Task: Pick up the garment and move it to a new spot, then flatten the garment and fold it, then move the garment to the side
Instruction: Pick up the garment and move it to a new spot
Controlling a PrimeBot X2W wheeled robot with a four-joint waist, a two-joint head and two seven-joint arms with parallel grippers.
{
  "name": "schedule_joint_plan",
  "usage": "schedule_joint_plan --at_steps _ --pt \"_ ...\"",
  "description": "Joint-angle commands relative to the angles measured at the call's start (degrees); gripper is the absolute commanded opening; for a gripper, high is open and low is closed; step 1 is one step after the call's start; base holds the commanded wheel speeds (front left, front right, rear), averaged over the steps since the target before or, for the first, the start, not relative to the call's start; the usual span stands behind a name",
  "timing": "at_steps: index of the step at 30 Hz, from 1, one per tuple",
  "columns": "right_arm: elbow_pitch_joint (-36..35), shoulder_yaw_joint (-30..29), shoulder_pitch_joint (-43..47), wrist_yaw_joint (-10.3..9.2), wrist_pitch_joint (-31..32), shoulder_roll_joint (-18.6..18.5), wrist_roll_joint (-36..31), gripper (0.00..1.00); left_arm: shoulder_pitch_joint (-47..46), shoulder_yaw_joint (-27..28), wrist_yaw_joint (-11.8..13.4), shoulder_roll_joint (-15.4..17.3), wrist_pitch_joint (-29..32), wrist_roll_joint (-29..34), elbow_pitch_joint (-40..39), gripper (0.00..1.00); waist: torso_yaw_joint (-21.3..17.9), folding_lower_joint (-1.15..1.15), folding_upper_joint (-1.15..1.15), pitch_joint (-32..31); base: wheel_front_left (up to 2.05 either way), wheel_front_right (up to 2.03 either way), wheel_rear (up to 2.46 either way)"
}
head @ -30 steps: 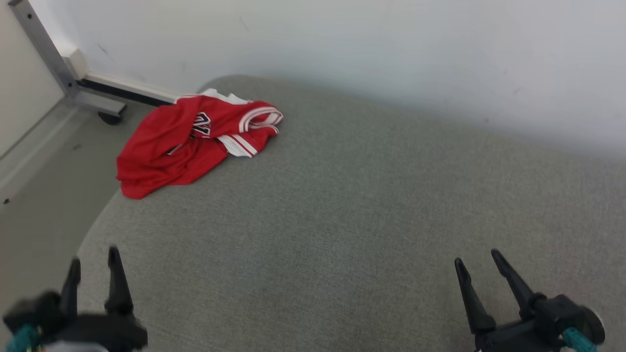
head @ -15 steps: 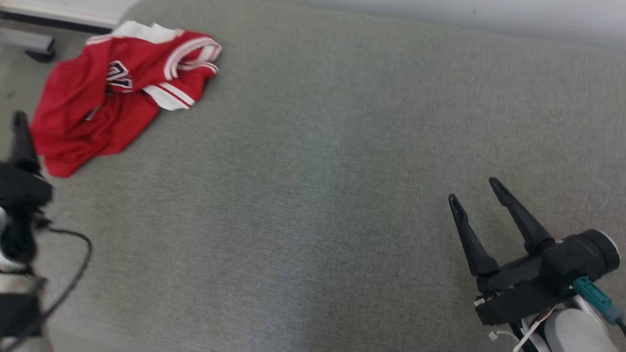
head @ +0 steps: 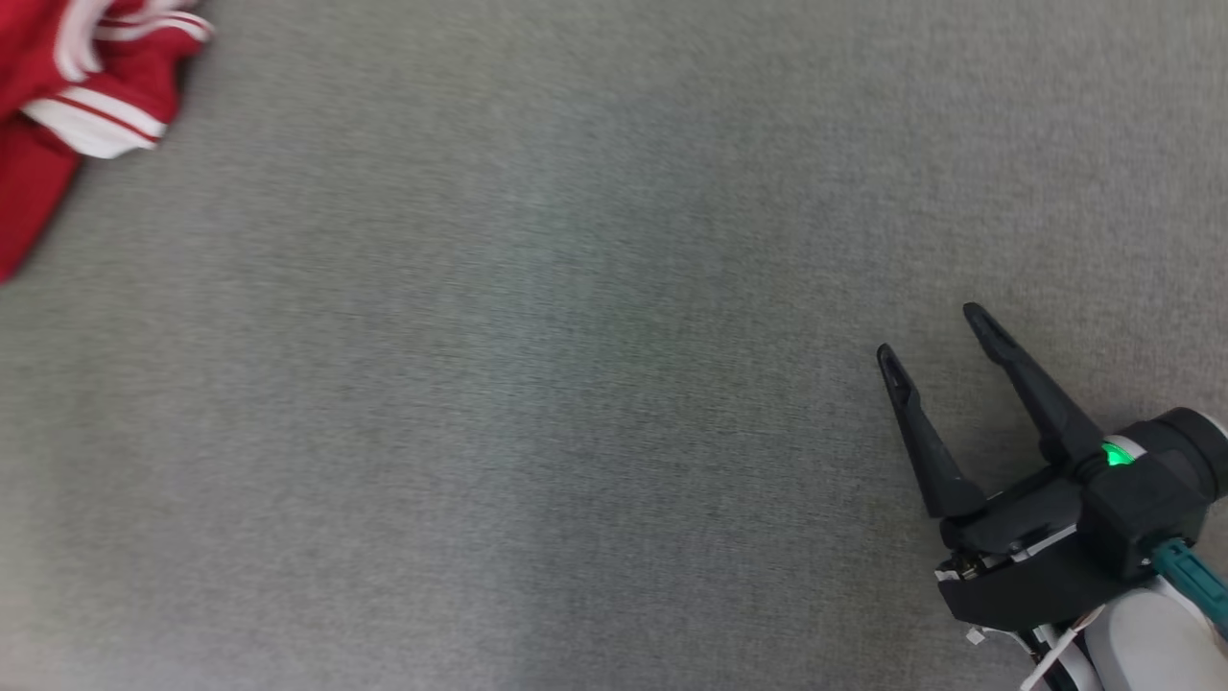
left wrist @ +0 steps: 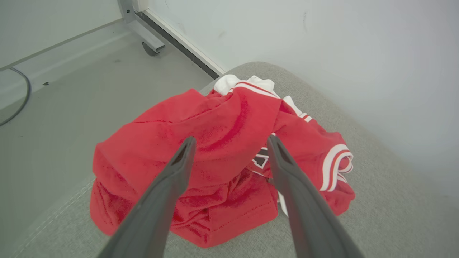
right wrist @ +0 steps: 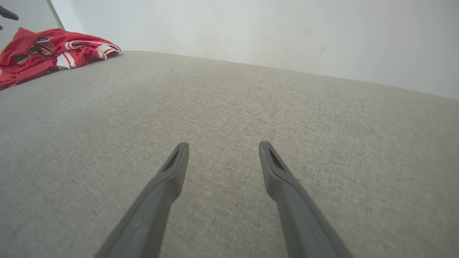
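I should next pinch the jersey by its raised red fold (left wrist: pixel 234 142) with my left gripper, because the red jersey (left wrist: pixel 206 202) lies crumpled and slack.
The garment (left wrist: pixel 222 143) is a crumpled red jersey with white striped trim, lying at a rounded corner of the grey cushioned surface (head: pixel 576 384). In the head view a piece of the garment (head: pixel 58 96) shows at the top left edge. My left gripper (left wrist: pixel 229 141) hovers open just over the garment, one finger to each side of a raised red fold, nothing held. My right gripper (head: pixel 931 331) stands open and empty over bare grey fabric at the lower right, far from the garment (right wrist: pixel 53 50).
A white wall (left wrist: pixel 340 53) runs close behind the cushion. Left of the garment the cushion ends and a grey floor (left wrist: pixel 64 100) lies below, with a metal frame on a caster (left wrist: pixel 148 44) and a cable (left wrist: pixel 18 104).
The head camera has swung down and right, so the garment slid to the picture's top left corner. My left gripper has left the head view, reaching toward the garment. The right gripper came down and shifted a little.
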Motion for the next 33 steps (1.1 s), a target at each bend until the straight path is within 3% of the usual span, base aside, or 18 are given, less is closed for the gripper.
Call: schedule_joint_plan --at_steps 1,8,14,15,16,17,24,33 --pt "-0.75 -0.41 0.49 -0.13 0.15 -0.24 -0.62 1.00 -1.34 0.57 0.63 0.94 1.34 -0.80 -0.54 1.00 -4.19 -0.01 -0.01 4.82 0.00 0.00 0.00" --pt "-2.32 -1.44 2.26 -0.13 0.22 0.13 -1.28 1.00 -0.10 -0.41 4.98 2.00 8.35 0.09 -3.91 1.00 -5.38 -0.01 -0.01 7.58 0.00 0.00 0.00" --pt "-2.75 -1.67 2.05 -0.14 0.24 0.55 -1.35 1.00 2.43 -0.87 8.22 2.72 10.13 2.20 -6.67 1.00 -6.30 -0.01 -0.01 8.17 0.00 0.00 0.00" --pt "-2.78 -1.64 1.92 -0.14 0.33 0.59 -1.34 1.00 2.67 -1.16 8.44 2.93 10.58 2.55 -6.69 0.95 -6.37 -0.01 -0.01 8.18 0.00 0.00 0.00" --pt "-2.66 -1.62 1.79 -0.14 0.33 0.60 -1.31 1.00 2.90 -1.58 8.27 3.29 10.93 2.92 -6.65 0.40 -6.44 -0.01 -0.01 8.05 0.00 0.00 0.00" --pt "-2.45 -1.73 1.73 -0.14 0.19 0.66 -1.28 1.00 3.04 -1.78 8.04 3.34 11.23 2.74 -6.41 0.00 -6.47 -0.01 -0.01 7.80 0.00 0.00 0.00" --pt "-1.57 -0.84 0.42 -0.14 -1.31 1.70 -0.84 1.00 2.83 -1.74 4.59 5.09 10.97 1.08 -3.85 0.00 -6.52 -0.01 -0.01 3.45 0.00 0.00 0.00" --pt "2.93 0.12 1.10 -0.13 -3.78 4.16 0.31 1.00 1.69 -2.60 -1.67 8.62 4.94 2.12 -0.23 0.00 -7.67 -0.01 -0.01 -7.17 0.00 0.00 0.00"
